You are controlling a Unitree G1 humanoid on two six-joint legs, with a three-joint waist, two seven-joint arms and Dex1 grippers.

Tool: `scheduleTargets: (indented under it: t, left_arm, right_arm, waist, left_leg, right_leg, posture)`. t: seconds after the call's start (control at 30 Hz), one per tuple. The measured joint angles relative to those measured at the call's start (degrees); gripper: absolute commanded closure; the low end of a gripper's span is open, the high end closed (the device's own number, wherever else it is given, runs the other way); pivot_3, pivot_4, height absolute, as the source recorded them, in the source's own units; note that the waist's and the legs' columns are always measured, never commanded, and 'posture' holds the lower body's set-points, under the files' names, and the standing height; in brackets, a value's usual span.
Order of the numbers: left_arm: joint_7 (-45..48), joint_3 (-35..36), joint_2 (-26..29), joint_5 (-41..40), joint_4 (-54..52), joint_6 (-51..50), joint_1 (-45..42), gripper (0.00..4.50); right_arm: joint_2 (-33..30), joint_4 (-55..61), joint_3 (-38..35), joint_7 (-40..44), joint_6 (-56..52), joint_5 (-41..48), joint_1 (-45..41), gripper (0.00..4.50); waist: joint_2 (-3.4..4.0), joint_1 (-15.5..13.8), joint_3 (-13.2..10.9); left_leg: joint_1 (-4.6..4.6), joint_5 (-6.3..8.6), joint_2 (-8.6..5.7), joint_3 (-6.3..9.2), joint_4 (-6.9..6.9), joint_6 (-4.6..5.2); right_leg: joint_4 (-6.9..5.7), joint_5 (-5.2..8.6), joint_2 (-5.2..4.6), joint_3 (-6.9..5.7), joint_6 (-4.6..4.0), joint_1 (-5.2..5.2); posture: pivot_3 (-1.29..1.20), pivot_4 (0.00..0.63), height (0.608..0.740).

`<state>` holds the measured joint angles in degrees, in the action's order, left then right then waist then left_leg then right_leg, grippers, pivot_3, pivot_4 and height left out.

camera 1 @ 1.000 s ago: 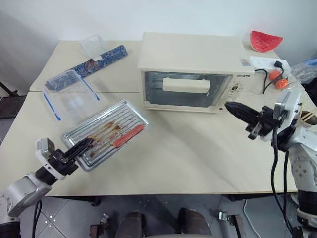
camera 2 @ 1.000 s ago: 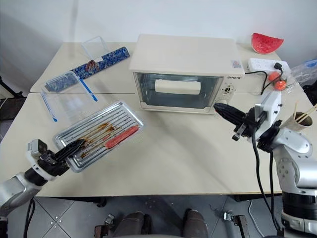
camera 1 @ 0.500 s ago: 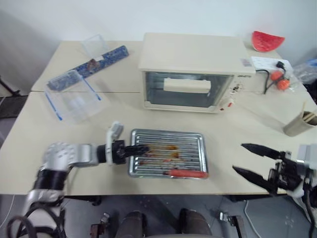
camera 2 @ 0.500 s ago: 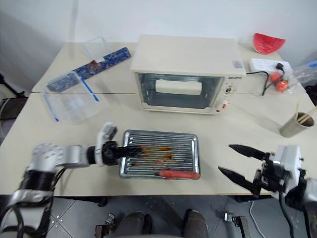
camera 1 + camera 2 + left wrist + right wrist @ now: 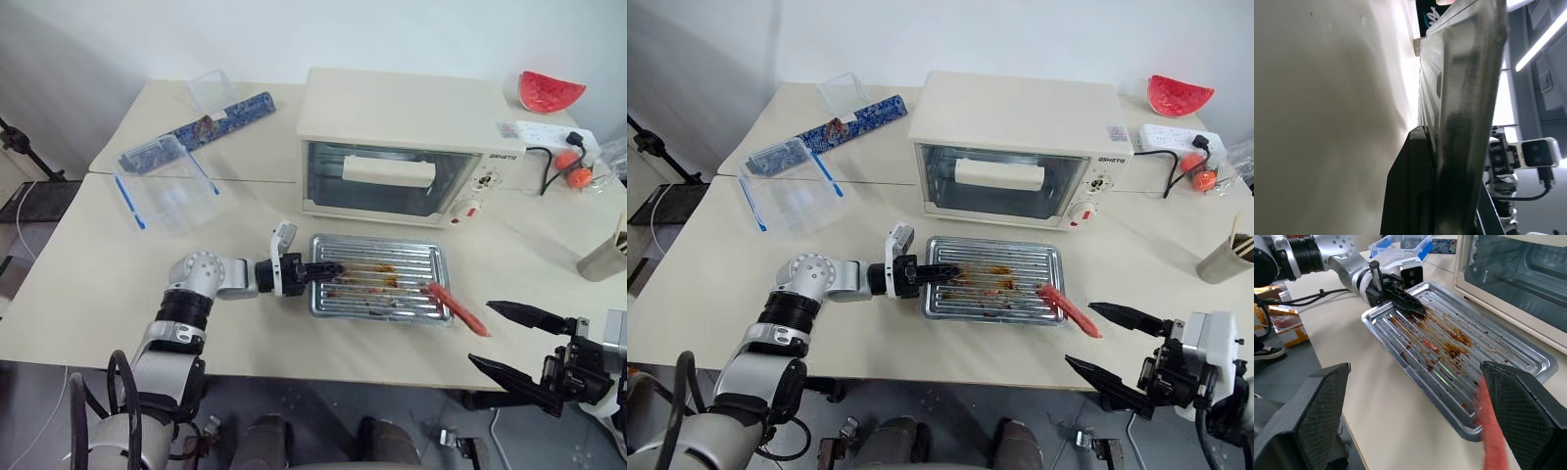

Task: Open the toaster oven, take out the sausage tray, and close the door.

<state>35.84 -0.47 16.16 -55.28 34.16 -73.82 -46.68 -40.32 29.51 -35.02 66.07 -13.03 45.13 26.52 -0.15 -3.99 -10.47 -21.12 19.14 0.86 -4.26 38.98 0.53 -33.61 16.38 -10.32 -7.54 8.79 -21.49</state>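
Note:
My left gripper should open now, because the silver sausage tray [image 5: 382, 294] is held tilted just above the tabletop in front of the oven [image 5: 411, 108] and will settle flat there.
The cream toaster oven [image 5: 411, 108] stands at the back of the table, its glass door [image 5: 387, 181] closed and its bar handle [image 5: 389, 171] facing me. The silver sausage tray [image 5: 382, 294], stained with brown grease, is held tilted just above the table in front of the oven. My left gripper [image 5: 328, 269] is shut on the tray's left rim [image 5: 1469, 98]. A red sausage [image 5: 457, 308] lies across the tray's front right corner and pokes out past it. My right gripper [image 5: 481, 332] hangs open over the table's front right part, near the sausage, holding nothing.
A clear plastic box with blue clips [image 5: 167, 186], its lid [image 5: 211, 88] and a blue patterned strip [image 5: 206, 125] sit at the back left. A watermelon slice [image 5: 552, 90], a power strip [image 5: 549, 132] and a cup with sticks [image 5: 609, 257] are on the right.
My left gripper carried the tray from the table's left side rightward to in front of the oven, and the sausage slid to its right corner. My right gripper opened and drew back from the oven.

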Motion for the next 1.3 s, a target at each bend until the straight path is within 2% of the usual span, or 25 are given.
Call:
scheduleTargets:
  t: [0.17, 0.2, 0.27, 0.43, 0.57, 0.7, 0.87, 0.97, 1.07, 1.17, 1.3]
  left_arm:
    - [0.3, 1.0, -0.8, 3.4, -0.8, -1.2, -0.3, 4.50]
    - [0.3, 1.2, -1.1, 4.0, -0.9, -1.2, -0.3, 4.29]
    - [0.1, 1.6, -1.4, 5.2, -1.2, -1.2, -0.3, 3.84]
    - [0.0, 1.4, -1.2, 9.5, -2.4, -0.5, 0.5, 2.31]
    - [1.4, 2.1, -1.2, 9.7, -4.9, -0.3, 1.6, 1.10]
    - [7.4, -2.5, 3.3, 11.1, -13.0, 5.0, 5.4, 0.04]
    - [13.8, -3.9, 13.1, 15.2, -21.3, 14.7, 11.6, 0.01]
    - [19.6, -1.0, 19.0, 17.5, -24.8, 24.5, 18.2, 0.01]
    - [23.1, 2.7, 20.9, 17.9, -26.4, 31.4, 21.7, 0.01]
    - [27.3, 8.1, 25.0, 21.2, -27.3, 44.6, 28.7, 0.01]
    - [26.6, 14.5, 26.6, 24.4, -27.6, 53.7, 37.6, 0.01]
  right_arm:
    - [0.4, -0.8, -0.5, 0.2, 0.9, -0.8, 0.6, 0.06]
    - [0.4, -1.0, -0.5, 0.2, 1.2, -0.9, 0.5, 0.02]
    - [0.4, -1.4, -0.5, 0.2, 1.7, -1.1, 0.5, 0.00]
    - [0.4, -2.8, -0.3, 0.4, 1.8, -1.5, 0.4, 0.00]
    - [0.4, -3.0, 0.0, 0.4, 1.8, -1.9, 0.2, 0.00]
    - [0.6, -3.1, 0.9, 0.4, 1.9, -2.3, 0.1, 0.00]
    - [0.6, -3.9, 1.1, 0.8, 1.9, -2.5, -0.3, 0.00]
    - [0.6, -5.0, 1.2, 1.2, 1.9, -2.7, -0.7, 0.00]
    - [0.5, -5.5, 1.6, 1.4, 1.9, -3.1, -1.8, 0.00]
    - [0.4, -6.8, 3.0, 2.2, 2.9, -3.5, -3.7, 0.00]
    - [0.5, -10.8, 4.6, 3.4, 5.2, -5.3, -7.2, 0.00]
  waist:
    - [0.06, -0.1, 0.0]
    - [0.08, -0.2, 0.1]
    - [0.07, -0.2, 0.0]
    - [0.07, 0.5, 0.0]
    - [0.07, 0.9, 0.0]
    - [0.07, 1.5, 0.0]
    - [0.12, 3.0, 0.1]
    - [0.12, 3.2, 0.1]
    - [0.07, 2.4, 0.0]
    - [0.07, 2.5, 0.0]
    - [0.10, 2.6, 0.0]
  left_leg:
    - [0.00, 0.01, 0.00, 0.02, -0.01, 0.00]
    - [0.00, 0.01, -0.01, 0.01, 0.00, 0.00]
    - [0.00, 0.01, -0.01, 0.01, 0.01, 0.01]
    - [-0.05, 0.02, 0.00, 0.00, -0.09, 0.00]
    - [-0.02, 0.01, 0.01, 0.01, -0.03, 0.01]
    - [0.05, 0.01, 0.09, 0.01, -0.05, -0.04]
    - [0.10, 0.02, 0.27, 0.22, -0.17, -0.15]
    - [-0.01, 0.04, 0.29, 0.30, -0.23, -0.16]
    - [-0.13, 0.09, 0.26, 0.34, -0.09, -0.07]
    - [-0.11, 0.21, 0.28, 0.34, -0.13, -0.07]
    - [-0.10, 0.30, 0.27, 0.26, -0.16, 0.04]
  right_leg:
    - [-0.18, 0.00, -0.01, -0.01, 0.00, 0.00]
    - [-0.18, -0.01, -0.02, -0.01, 0.01, 0.01]
    - [-0.18, -0.01, -0.02, -0.01, 0.01, 0.01]
    - [-0.15, -0.01, 0.00, -0.02, 0.01, -0.05]
    - [-0.20, -0.01, 0.00, -0.02, 0.01, -0.02]
    - [-0.23, -0.01, 0.05, 0.03, 0.00, -0.03]
    - [-0.23, 0.00, 0.23, 0.10, -0.08, -0.10]
    - [-0.16, 0.01, 0.25, 0.12, -0.09, -0.22]
    - [-0.11, 0.00, 0.21, 0.07, -0.08, -0.21]
    - [-0.03, 0.00, 0.21, 0.07, -0.08, -0.22]
    - [0.06, -0.01, 0.18, 0.07, -0.07, -0.20]
  posture:
    - [0.00, 0.150, 0.740]
    - [0.00, 0.150, 0.740]
    - [0.00, 0.150, 0.740]
    - [0.00, 0.150, 0.740]
    - [0.00, 0.150, 0.740]
    - [0.00, 0.150, 0.740]
    - [0.00, 0.150, 0.740]
    - [0.00, 0.150, 0.740]
    - [0.00, 0.150, 0.740]
    - [0.00, 0.150, 0.740]
    - [0.00, 0.150, 0.740]
